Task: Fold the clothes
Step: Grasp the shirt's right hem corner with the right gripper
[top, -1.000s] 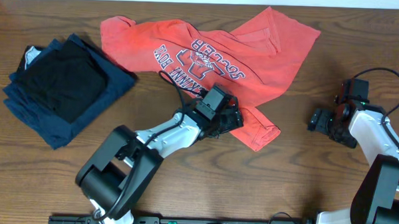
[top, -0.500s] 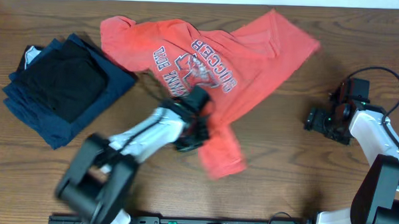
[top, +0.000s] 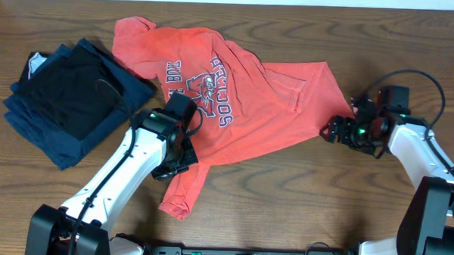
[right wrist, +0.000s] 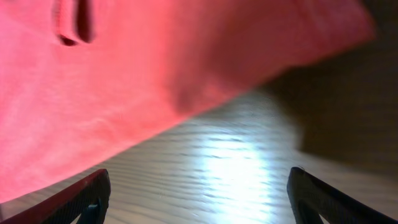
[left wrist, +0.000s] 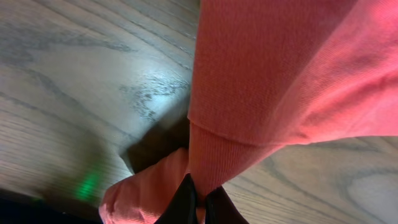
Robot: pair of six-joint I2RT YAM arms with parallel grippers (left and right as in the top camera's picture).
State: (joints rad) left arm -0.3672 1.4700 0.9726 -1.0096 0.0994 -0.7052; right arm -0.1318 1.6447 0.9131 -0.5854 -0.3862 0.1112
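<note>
Next, the right gripper grabs the outer hem corner of the coral-red T-shirt, to stretch the T-shirt out flat for folding.
The clothes, a coral-red T-shirt (top: 251, 98) with navy-and-white chest lettering, lies crumpled across the middle of the table. A narrow part trails toward the front edge. My left gripper (top: 179, 165) is at the shirt's lower left and is shut on a ribbed edge of the shirt. In the left wrist view the gripper (left wrist: 200, 208) pinches that red fabric (left wrist: 280, 68), which hangs slightly above the wood. My right gripper (top: 331, 133) stands open just off the shirt's right edge. In the right wrist view the gripper (right wrist: 199, 205) has bare wood between its fingers, and the shirt (right wrist: 124, 74) lies just ahead.
A stack of folded navy-blue garments (top: 98, 119) with a folded black garment (top: 65, 91) on top sits at the left. The table's far edge (top: 231, 3) runs along the top. A black cable (top: 418, 77) loops above the right arm.
My left gripper shut on the shirt and dragged it left and toward the front, stretching it out. My right arm moved left up to the shirt's right edge.
</note>
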